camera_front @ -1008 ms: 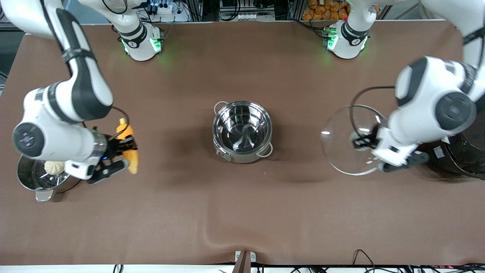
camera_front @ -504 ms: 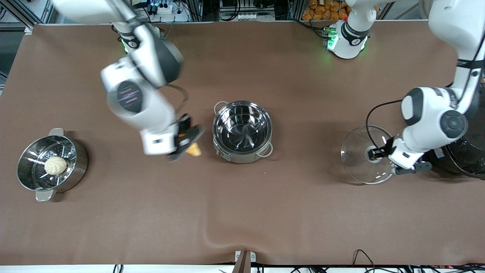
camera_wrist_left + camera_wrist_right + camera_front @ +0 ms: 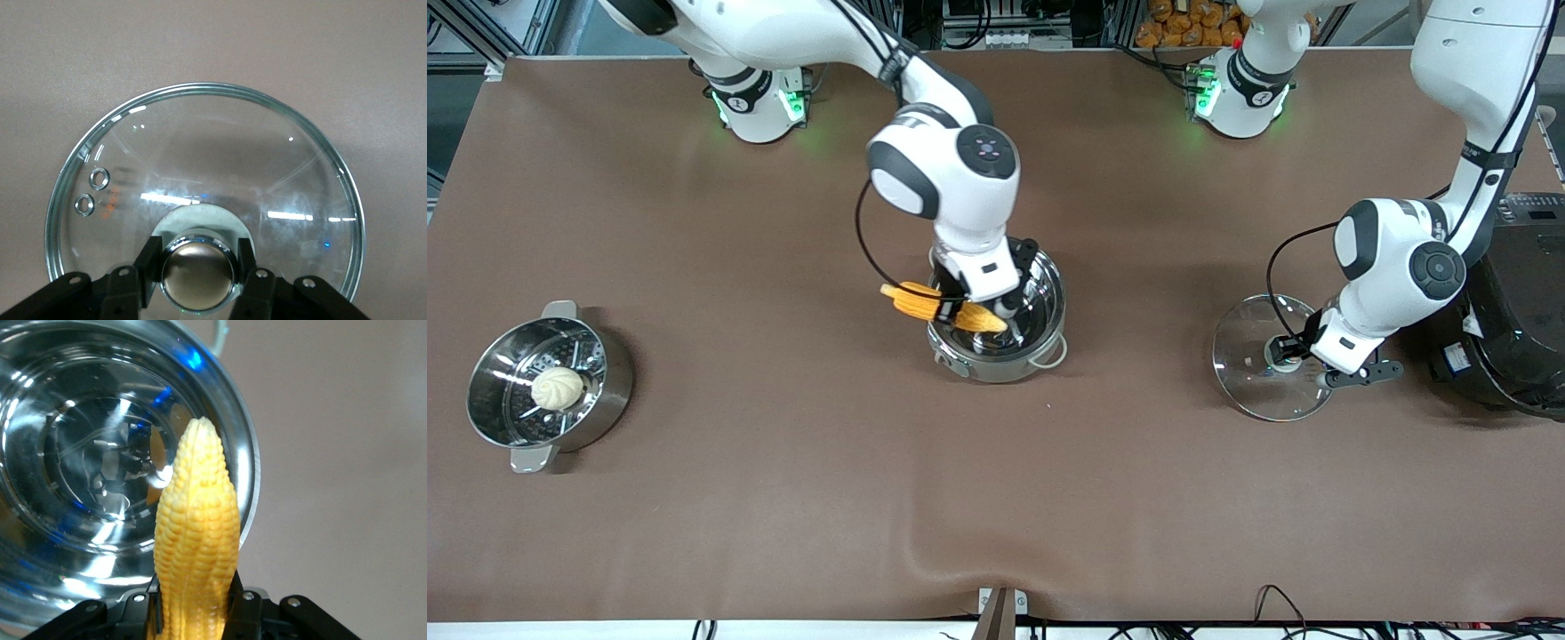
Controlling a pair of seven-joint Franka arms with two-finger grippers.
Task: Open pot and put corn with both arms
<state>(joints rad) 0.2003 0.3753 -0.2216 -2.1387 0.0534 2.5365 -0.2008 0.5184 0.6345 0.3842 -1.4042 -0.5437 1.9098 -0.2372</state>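
The robot's right gripper needs to keep holding the corn for now and move it about 7 cm across, toward the middle of the steel pot, and about 3 cm down before letting go. The corn lies across and above the steel pot's rim with one end outside, so it would tip if the gripper opened.
The open steel pot stands mid-table with nothing inside it. My right gripper is shut on the yellow corn and holds it level over the pot's rim on the right arm's side. In the right wrist view the corn sticks out over the pot from between the jaws of my right gripper. My left gripper is shut on the knob of the glass lid, which lies low on the table toward the left arm's end. The lid fills the left wrist view.
A steel steamer pot with a white bun stands at the right arm's end. A black rice cooker stands at the left arm's end, close beside the lid. The brown cloth has a wrinkle near the front edge.
My right arm swung the corn from beside the steamer pot to over the open pot. My left arm lowered the lid toward the table beside the rice cooker.
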